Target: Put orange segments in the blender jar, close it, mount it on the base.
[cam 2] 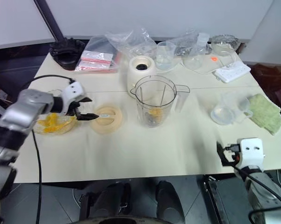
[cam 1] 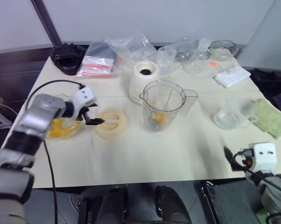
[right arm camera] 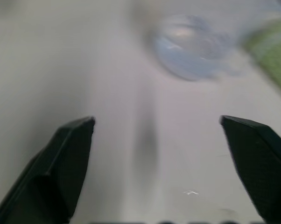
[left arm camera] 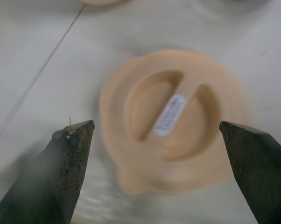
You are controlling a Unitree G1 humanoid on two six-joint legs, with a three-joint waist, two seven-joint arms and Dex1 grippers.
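Note:
My left gripper should next grab the round cream lid by its labelled centre ridge (cam 1: pixel 111 121). I need the lid to close the blender jar (cam 1: pixel 163 105).
The clear blender jar (cam 1: pixel 163 105) stands upright mid-table with a few orange segments (cam 1: pixel 158 117) at its bottom. Just behind it sits the cream base (cam 1: pixel 144 80), its dark socket bare. More orange segments lie in a glass bowl (cam 1: pixel 61 128) at the left. A round cream lid (cam 1: pixel 110 123) lies flat between bowl and jar. My left gripper (cam 1: pixel 91 117) hovers open at the lid's left side; in the left wrist view the lid (left arm camera: pixel 173 119) sits between the fingers (left arm camera: pixel 75 140). My right gripper (cam 1: pixel 231 158) is open and empty near the table's front right edge.
A clear measuring cup (cam 1: pixel 231 114) and a green cloth (cam 1: pixel 266 116) lie at the right. At the back are a black ridged object (cam 1: pixel 68 57), plastic bags (cam 1: pixel 101 60), a glass cup (cam 1: pixel 166 58) and a white power strip (cam 1: pixel 231 75).

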